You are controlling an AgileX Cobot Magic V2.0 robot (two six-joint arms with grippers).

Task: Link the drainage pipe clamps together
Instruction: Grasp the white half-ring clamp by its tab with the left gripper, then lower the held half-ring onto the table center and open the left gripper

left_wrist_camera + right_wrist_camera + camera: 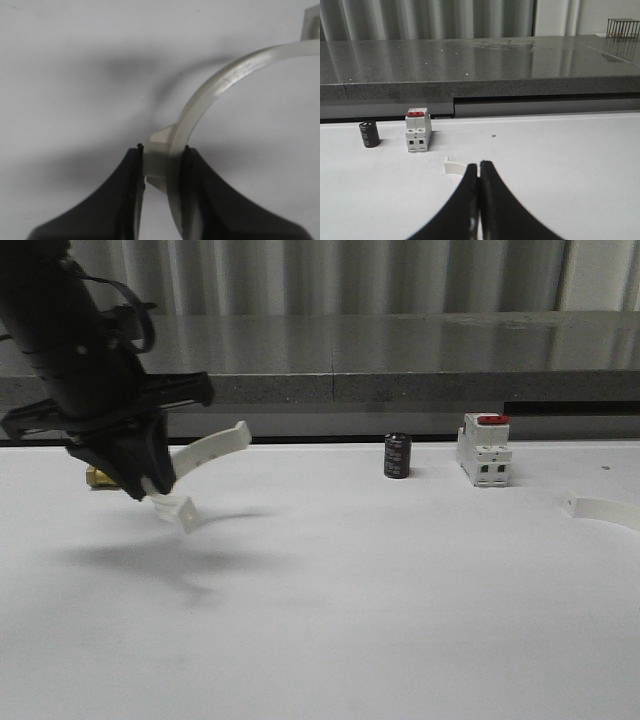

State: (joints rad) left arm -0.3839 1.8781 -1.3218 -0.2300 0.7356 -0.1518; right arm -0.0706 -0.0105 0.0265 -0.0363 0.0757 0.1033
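The clamp's flat end tab [188,517] still hangs tilted above the white table, its shadow apart from it, so my left gripper keeps hold of the clamp for now. It should first lower the clamp about 5 cm and move it about 5 cm toward the table center, then open to let go.
One white drainage pipe clamp [212,448] hangs above the table at the left, its flat end tab pointing down. My left gripper [155,483] is shut on it. In the left wrist view the fingers [162,160] pinch the clamp [210,95] at its band and side lug. The other clamp [605,510] lies on the table at the far right, running past the frame edge. In the right wrist view my right gripper [479,164] is shut and holds nothing. That clamp's end [453,167] shows beyond the fingers, partly hidden by them.
A white breaker with a red switch [485,450] and a small black cylinder [397,456] stand near the table's back edge. A small brass piece [98,477] sits behind my left gripper. A grey counter runs behind the table.
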